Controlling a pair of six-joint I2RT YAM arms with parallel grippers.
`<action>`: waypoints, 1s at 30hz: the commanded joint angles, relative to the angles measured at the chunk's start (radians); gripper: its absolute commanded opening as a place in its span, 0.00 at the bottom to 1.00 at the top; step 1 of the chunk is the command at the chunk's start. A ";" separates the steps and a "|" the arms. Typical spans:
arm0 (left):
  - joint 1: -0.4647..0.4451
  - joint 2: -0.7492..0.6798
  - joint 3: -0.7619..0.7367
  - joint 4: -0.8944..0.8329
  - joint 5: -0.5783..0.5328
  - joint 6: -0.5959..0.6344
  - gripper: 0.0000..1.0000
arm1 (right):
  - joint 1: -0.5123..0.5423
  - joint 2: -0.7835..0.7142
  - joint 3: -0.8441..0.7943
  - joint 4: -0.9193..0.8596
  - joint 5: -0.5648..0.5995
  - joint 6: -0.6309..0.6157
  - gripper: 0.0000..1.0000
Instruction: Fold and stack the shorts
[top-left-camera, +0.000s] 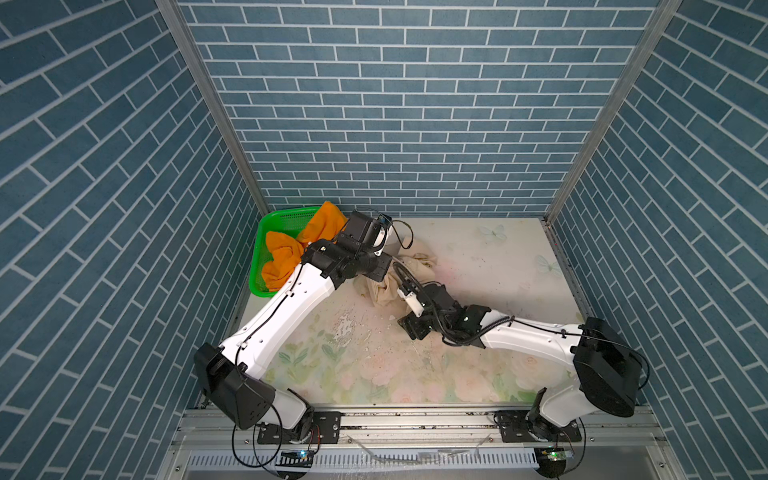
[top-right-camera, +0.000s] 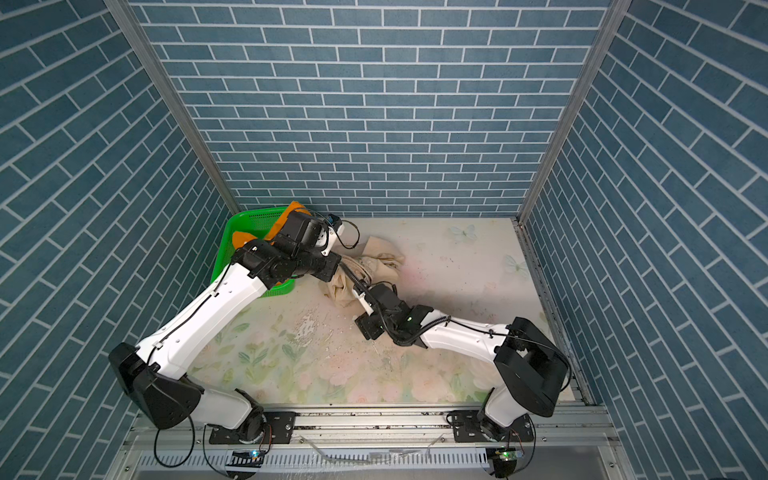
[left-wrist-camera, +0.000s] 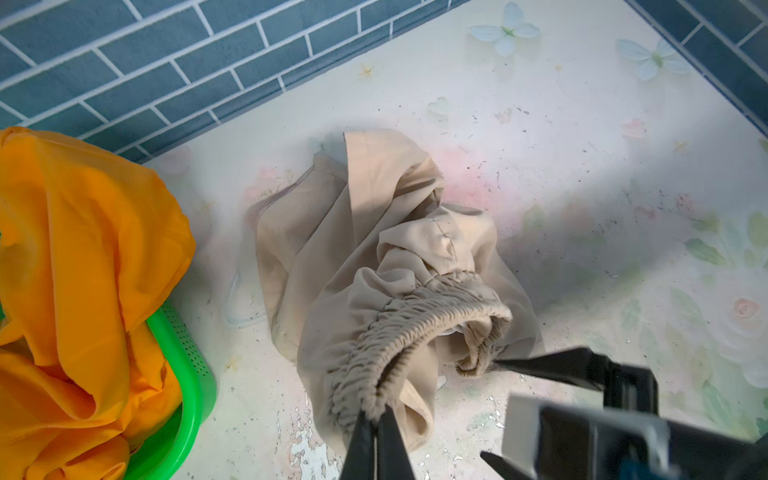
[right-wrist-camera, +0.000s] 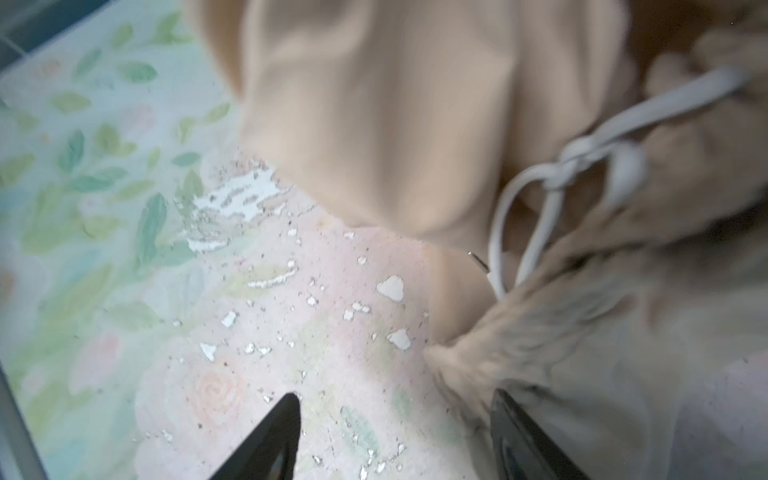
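Observation:
The beige shorts need to be spread flat for folding, so next I need to grab their waistband with my right gripper by its folded end, opposite my left gripper.
The beige shorts (top-left-camera: 415, 264) lie crumpled on the table behind the middle, also in a top view (top-right-camera: 384, 259). My left gripper (left-wrist-camera: 376, 413) is shut on their gathered elastic waistband (left-wrist-camera: 399, 328). My right gripper (right-wrist-camera: 397, 397) stands open beside the waistband; one of its fingers (left-wrist-camera: 548, 365) touches the waistband's folded end, with bare table between the two. The white drawstring (right-wrist-camera: 540, 208) hangs knotted from the beige cloth (right-wrist-camera: 395, 124). The orange shorts (top-left-camera: 286, 253) are heaped in the green basket (top-left-camera: 270, 224) and spill over its rim (left-wrist-camera: 83, 249).
The green basket (top-right-camera: 245, 220) stands in the back left corner against the brick-patterned walls. The floral tabletop (top-left-camera: 457, 353) has a patch of peeled surface (top-left-camera: 345, 324) near the middle. A metal rail (top-left-camera: 415, 419) runs along the front edge.

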 joint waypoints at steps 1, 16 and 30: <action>0.027 0.035 0.050 -0.025 -0.016 -0.019 0.00 | 0.070 0.033 -0.039 0.075 0.301 -0.138 0.73; 0.063 0.027 0.059 -0.051 0.010 -0.014 0.00 | 0.053 0.182 -0.032 0.202 0.460 -0.233 0.53; 0.167 0.035 0.323 -0.259 -0.028 0.135 0.00 | -0.310 -0.421 0.064 -0.207 -0.101 -0.105 0.00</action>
